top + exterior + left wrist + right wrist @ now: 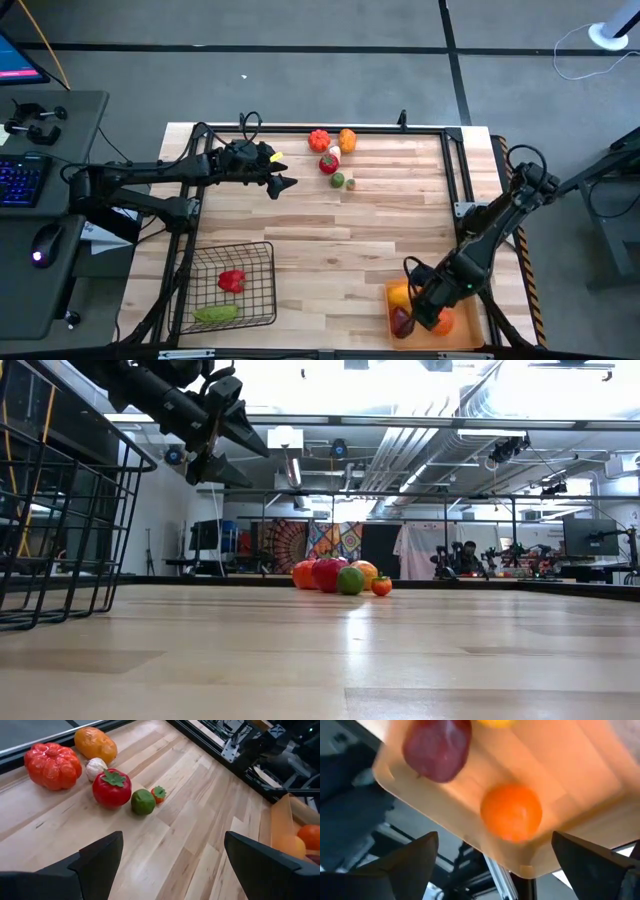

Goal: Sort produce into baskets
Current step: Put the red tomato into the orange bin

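Note:
Next, my right gripper grabs the red tomato (329, 164) by its round sides. Then the tomato goes into the orange tray.
Loose produce lies at the table's far middle: a red-orange pumpkin (319, 139), an orange piece (347, 140), a white piece (334, 151), a red tomato (329, 164), a green lime (338, 180) and a tiny red piece (158, 794). My left gripper (285, 183) hangs open and empty above the table, left of them; the left wrist view (173, 837) shows them ahead of it. My right gripper (425, 300) is open and empty over the orange tray (390, 305), above an orange fruit (511, 812) and a dark red fruit (437, 747).
The black wire basket (258, 262) stands at the near left and holds a red piece (231, 281) and a green piece (217, 313). The tray also holds a yellow-orange piece (399, 295). Bare wood lies between basket, tray and the far cluster. A black frame edges the table's far right.

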Available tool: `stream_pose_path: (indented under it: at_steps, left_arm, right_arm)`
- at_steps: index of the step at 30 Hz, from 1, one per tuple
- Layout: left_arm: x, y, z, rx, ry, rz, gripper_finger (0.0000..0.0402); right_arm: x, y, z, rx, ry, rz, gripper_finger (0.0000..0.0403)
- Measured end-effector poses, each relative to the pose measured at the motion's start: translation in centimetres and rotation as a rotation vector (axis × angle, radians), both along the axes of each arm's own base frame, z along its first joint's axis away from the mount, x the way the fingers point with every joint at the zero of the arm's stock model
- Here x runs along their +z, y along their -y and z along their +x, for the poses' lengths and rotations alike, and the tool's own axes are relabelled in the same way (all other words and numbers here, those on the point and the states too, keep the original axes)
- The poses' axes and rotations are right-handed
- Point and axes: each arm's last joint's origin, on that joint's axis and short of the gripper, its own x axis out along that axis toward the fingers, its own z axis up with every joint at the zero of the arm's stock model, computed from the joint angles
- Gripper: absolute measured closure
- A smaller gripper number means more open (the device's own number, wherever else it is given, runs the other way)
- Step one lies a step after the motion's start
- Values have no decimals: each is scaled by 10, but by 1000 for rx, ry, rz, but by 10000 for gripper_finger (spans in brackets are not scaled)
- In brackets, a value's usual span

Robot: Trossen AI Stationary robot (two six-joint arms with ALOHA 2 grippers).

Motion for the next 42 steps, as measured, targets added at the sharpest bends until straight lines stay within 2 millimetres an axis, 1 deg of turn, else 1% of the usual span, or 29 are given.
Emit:
stream_pose_path:
  at_steps: [3,7,10,12,14,16,18,20,23,26,29,32,38,42]
  left_arm:
    - [0,0,0,14,7,-24,64]
    - [0,0,0,52,25,-87,64]
    - [0,0,0,68,36,-126,64]
    - [1,1,1,51,52,-158,64]
    - [5,2,3,-15,94,-188,64]
    - [19,4,6,-93,179,-196,64]
    - [38,5,7,-144,284,-168,64]
    - [58,5,3,-156,360,-122,64]
    - [84,5,-6,-159,440,-48,64]
    - [103,5,-18,-153,501,14,64]
    - [112,5,-29,-102,533,54,64]
    - [116,4,-35,-48,552,61,64]
    - [116,5,-38,-34,554,43,64]
    - [112,6,-37,-31,510,18,64]
  right_arm:
    - [9,17,6,-69,77,-40,22]
    - [24,52,19,-143,293,-187,22]
    - [29,85,34,-239,420,-374,22]
    - [29,112,46,-312,458,-521,22]
    - [26,141,62,-353,470,-605,22]
    - [21,171,83,-359,508,-623,22]
    - [15,200,106,-364,580,-617,22]
    - [8,232,125,-404,646,-608,22]
    - [-8,275,144,-487,687,-588,22]
    - [-22,306,161,-521,651,-615,22]
    - [-34,324,181,-481,619,-638,22]
    - [-39,336,200,-454,572,-677,22]
    - [-48,348,231,-366,426,-755,22]
    - [-53,350,244,-318,339,-790,22]
